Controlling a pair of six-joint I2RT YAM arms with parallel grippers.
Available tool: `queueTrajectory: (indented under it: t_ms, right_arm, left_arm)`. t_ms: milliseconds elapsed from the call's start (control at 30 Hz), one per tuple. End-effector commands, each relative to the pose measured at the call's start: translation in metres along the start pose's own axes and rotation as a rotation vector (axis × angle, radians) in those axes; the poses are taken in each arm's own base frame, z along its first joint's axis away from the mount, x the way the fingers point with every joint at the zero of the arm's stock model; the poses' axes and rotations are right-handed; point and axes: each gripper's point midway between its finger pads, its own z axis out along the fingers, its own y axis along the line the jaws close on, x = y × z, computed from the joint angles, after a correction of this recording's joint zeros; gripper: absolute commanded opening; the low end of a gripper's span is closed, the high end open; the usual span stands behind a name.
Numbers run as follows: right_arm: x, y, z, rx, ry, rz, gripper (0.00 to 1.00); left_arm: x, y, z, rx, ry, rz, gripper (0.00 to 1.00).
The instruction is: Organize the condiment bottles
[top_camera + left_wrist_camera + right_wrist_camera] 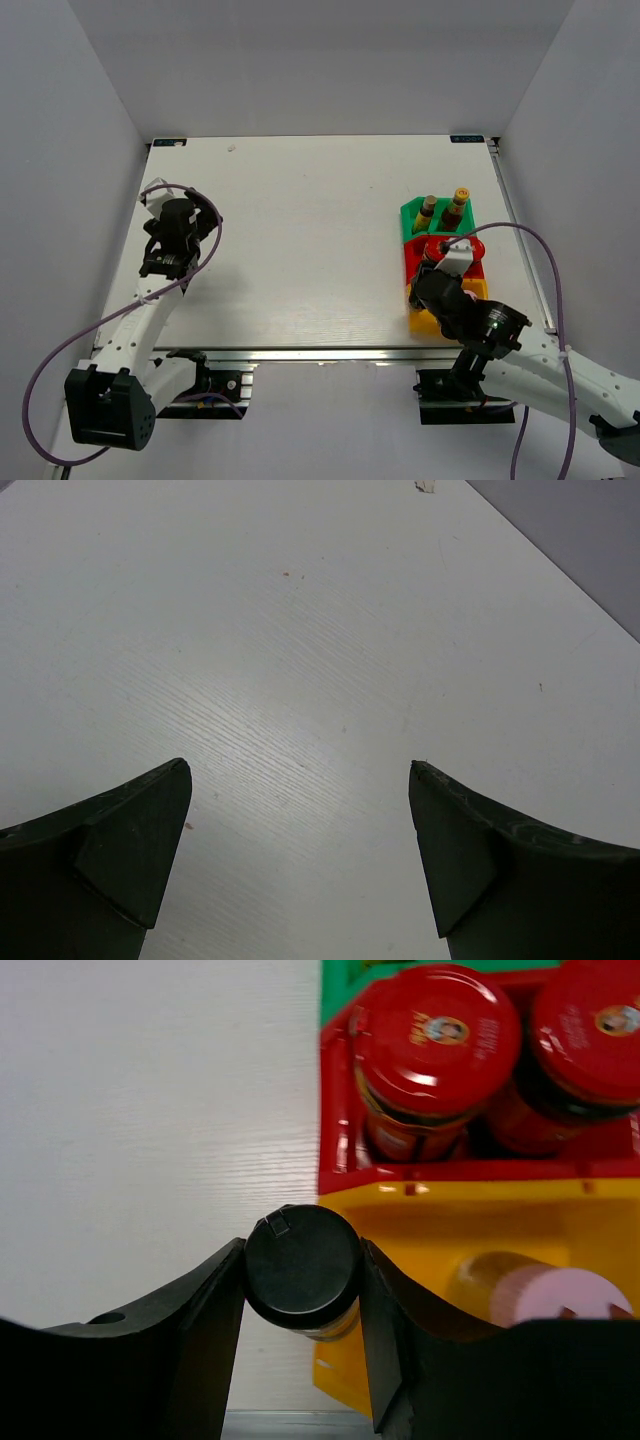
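Note:
The black-capped bottle (303,1265) is still over the yellow bin's rim. It should go about 5 cm down and about 5 cm to the right, to the free part of the yellow bin's bottom beside the pink-capped bottle, before my right gripper releases it.
My right gripper (302,1250) is shut on a black-capped bottle (303,1265), held upright over the left rim of the yellow bin (470,1220). A pink-capped pale bottle (560,1295) stands inside that bin. Two squat red-lidded jars (435,1035) (590,1030) stand in the red bin (335,1110) just beyond. In the top view a yellow-capped bottle (459,205) and a brown bottle (426,211) stand in the green bin (410,215). My left gripper (300,770) hangs open over bare table at the far left (163,260).
The three bins stand in a row at the table's right side, green farthest, yellow nearest the front edge (300,348). The right arm (445,298) covers much of the red and yellow bins from above. Grey walls enclose the table.

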Motion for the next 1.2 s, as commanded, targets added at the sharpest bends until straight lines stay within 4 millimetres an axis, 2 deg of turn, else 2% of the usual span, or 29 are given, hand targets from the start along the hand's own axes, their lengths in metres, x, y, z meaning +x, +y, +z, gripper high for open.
queueTrajectory:
  t_ms: [0,67,100,133,167,367,600,767,1167]
  right_arm:
    - [-0.007,-0.037,-0.009,0.202,-0.033,0.115,0.24]
    - [-0.005,-0.052,-0.014,0.3,-0.033,0.188,0.24]
    - [0.007,-0.072,-0.023,0.382,0.006,0.167,0.24]
    - [0.008,-0.074,-0.024,0.412,-0.008,0.265,0.24]
    - [0.01,-0.078,-0.025,0.434,-0.01,0.267,0.24]
    - [0.021,-0.078,-0.011,0.463,-0.041,0.292,0.26]
    - [0.026,-0.082,-0.008,0.481,-0.056,0.296,0.28]
    - [0.026,-0.068,0.006,0.401,-0.092,0.304,0.31]
    - [0.04,-0.068,0.014,0.409,-0.072,0.274,0.5]
  left_arm:
    - [-0.014,-0.001,-0.004,-0.004,-0.036,-0.003,0.98]
    - [-0.016,-0.001,-0.005,-0.001,-0.046,-0.006,0.98]
    - [-0.016,-0.001,-0.006,0.002,-0.048,-0.007,0.98]
    - [-0.016,-0.001,-0.007,0.005,-0.05,-0.009,0.98]
    - [-0.016,-0.001,-0.006,0.006,-0.051,-0.01,0.98]
    - [-0.016,-0.001,-0.005,0.004,-0.046,-0.003,0.98]
    - [-0.014,-0.002,-0.003,0.007,-0.042,-0.003,0.98]
    - [-0.011,-0.002,0.0,0.004,-0.029,0.004,0.98]
    - [-0.01,-0.003,0.0,0.007,-0.029,0.003,0.98]
